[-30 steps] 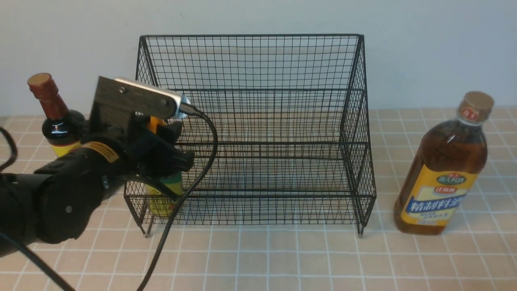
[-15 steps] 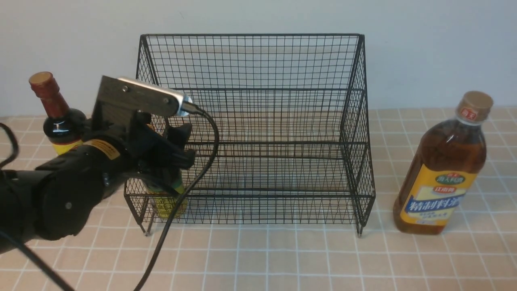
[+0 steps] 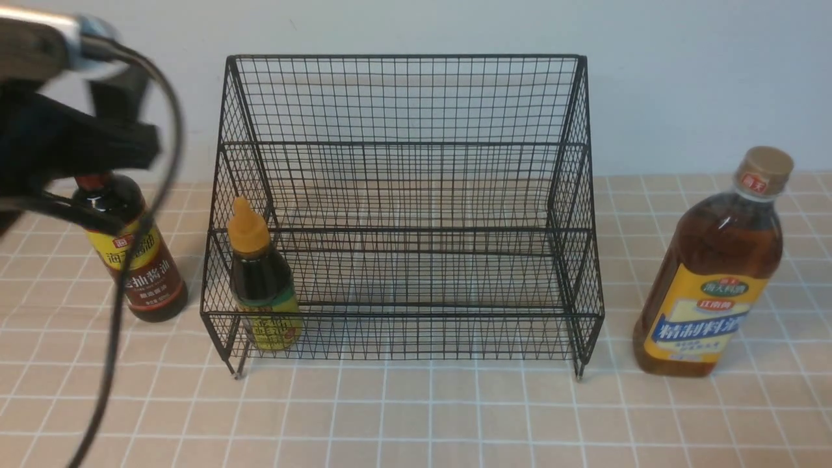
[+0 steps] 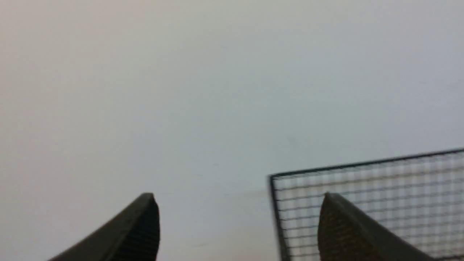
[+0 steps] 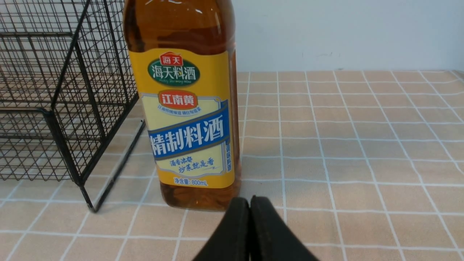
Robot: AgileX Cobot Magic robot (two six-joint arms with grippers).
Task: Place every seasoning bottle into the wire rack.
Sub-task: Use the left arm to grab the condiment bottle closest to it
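The labelled body (image 3: 145, 261) is too wide for the fingers. My left gripper should next grab the tall dark soy-sauce bottle by its narrow capped neck (image 3: 93, 182).
The small dark bottle (image 3: 260, 286) with a yellow nozzle cap stands upright at the left end of the wire rack's (image 3: 403, 57) lower tier. My left gripper (image 3: 127, 120) hangs open and empty, high up to the left of the rack, and hides the neck of the tall soy-sauce bottle (image 3: 140, 266) on the table. In the left wrist view the fingertips (image 4: 150, 203) stand wide apart before the wall and the rack's top corner (image 4: 275, 203). The big amber bottle (image 3: 712, 273) stands to the right of the rack. My right gripper (image 5: 250, 198) is shut, well back from the amber bottle, out of the front view.
The tiled tabletop (image 3: 429, 416) stretches in front of the rack. A black cable (image 3: 117, 279) hangs from my left wrist, down across the soy-sauce bottle. The rack's right side (image 5: 72, 108) stands close beside the amber bottle. A plain wall rises behind it all.
My left gripper opened and let go of the small bottle in the rack's lower tier. It then rose up and to the left, out of the rack.
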